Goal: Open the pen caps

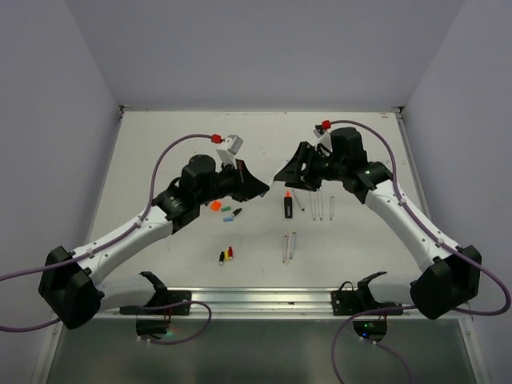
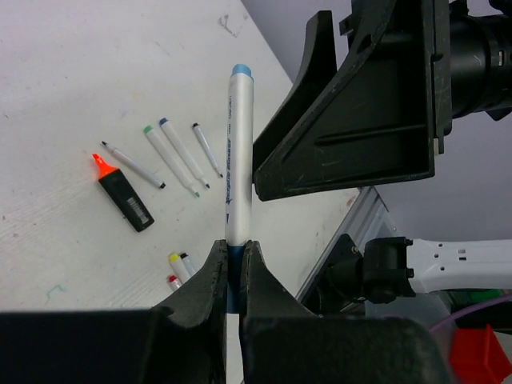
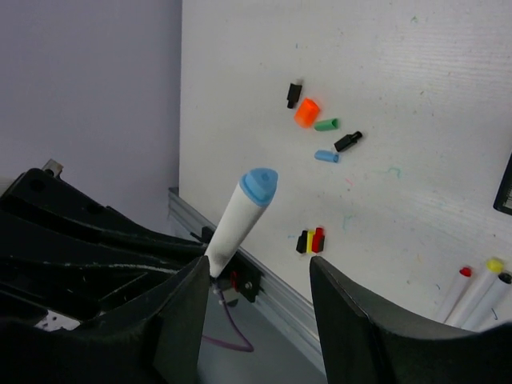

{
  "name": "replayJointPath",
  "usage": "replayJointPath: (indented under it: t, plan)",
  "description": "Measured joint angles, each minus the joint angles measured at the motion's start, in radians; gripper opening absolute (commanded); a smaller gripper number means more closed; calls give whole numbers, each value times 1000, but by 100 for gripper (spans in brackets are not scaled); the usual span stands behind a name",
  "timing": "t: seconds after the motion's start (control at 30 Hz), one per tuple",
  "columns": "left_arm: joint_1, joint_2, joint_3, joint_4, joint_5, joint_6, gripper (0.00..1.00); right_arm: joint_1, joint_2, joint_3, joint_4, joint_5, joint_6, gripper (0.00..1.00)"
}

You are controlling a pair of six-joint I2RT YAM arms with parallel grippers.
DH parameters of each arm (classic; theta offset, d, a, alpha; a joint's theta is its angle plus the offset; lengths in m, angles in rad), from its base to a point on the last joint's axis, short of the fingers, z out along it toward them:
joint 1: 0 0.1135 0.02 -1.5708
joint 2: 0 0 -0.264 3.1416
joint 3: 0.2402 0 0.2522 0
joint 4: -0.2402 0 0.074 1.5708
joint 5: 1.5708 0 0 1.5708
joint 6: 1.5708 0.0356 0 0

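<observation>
The right gripper grabs the white pen's [image 2: 238, 160] body near the pale blue tail end next, so the cap stays free to pull off.
My left gripper [image 2: 234, 258] is shut on the dark blue cap [image 2: 233, 272] of a white pen [image 2: 238, 160] and holds it above the table. The pen's pale blue tail end [image 3: 259, 185] points at my right gripper [image 3: 256, 288]. That gripper is open, and the pen stands close to its left finger [image 3: 186, 320] without being gripped. Both grippers meet at mid table in the top view, left [image 1: 258, 189] and right [image 1: 284, 174]. Loose caps lie on the table: orange [image 3: 306, 112], green [image 3: 326, 125], blue [image 3: 326, 156], two black ones [image 3: 348, 142].
A black, yellow and red cap cluster [image 3: 311, 240] lies near the front rail [image 1: 256, 298]. The black highlighter [image 2: 126, 198] shows its orange tip. Several thin pens [image 2: 180, 156] lie beside it, and three more lie nearer the front.
</observation>
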Motion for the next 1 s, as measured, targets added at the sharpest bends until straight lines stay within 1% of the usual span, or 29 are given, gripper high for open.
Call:
replayJointPath:
  t: [0.17,0.23,0.27,0.37,0.4,0.43,0.5,0.57,0.6,0.67,0.7,0.77,0.8,0.87,1.0]
  plan:
    - [-12,-16,-7,-1,-2,-12,0,0,16,-5,59,-11,40,53]
    - [-15,-20,-13,5,0,-19,0,0,34,-8,84,-16,55,47]
    - [-16,-20,-16,7,2,-23,0,1,42,-12,97,-17,63,43]
    - [-19,-20,-29,11,3,-37,0,8,57,-19,121,-26,86,21]
    - [-22,-20,-34,10,5,-40,0,10,59,-22,134,-33,97,3]
    - [-24,-20,-40,10,9,-42,0,14,59,-26,153,-49,124,0]
    - [-27,-19,-48,10,19,-43,0,22,56,-40,171,-48,126,0]
    - [-27,-16,-48,9,28,-42,9,20,55,-54,180,-58,141,0]
    - [-27,-13,-48,8,34,-40,18,19,53,-59,181,-60,146,0]
    - [-27,-10,-48,6,49,-33,29,20,45,-67,181,-63,150,0]
    - [-27,-10,-48,10,61,-34,41,20,40,-69,180,-63,151,0]
    - [-29,-11,-48,19,83,-35,53,20,31,-77,184,-64,155,0]
    - [-29,-13,-49,23,91,-34,62,20,25,-83,187,-63,158,0]
    - [-29,-21,-61,35,104,-35,65,20,14,-94,193,-63,164,0]
    - [-29,-29,-87,39,122,-35,64,20,-8,-113,197,-64,177,0]
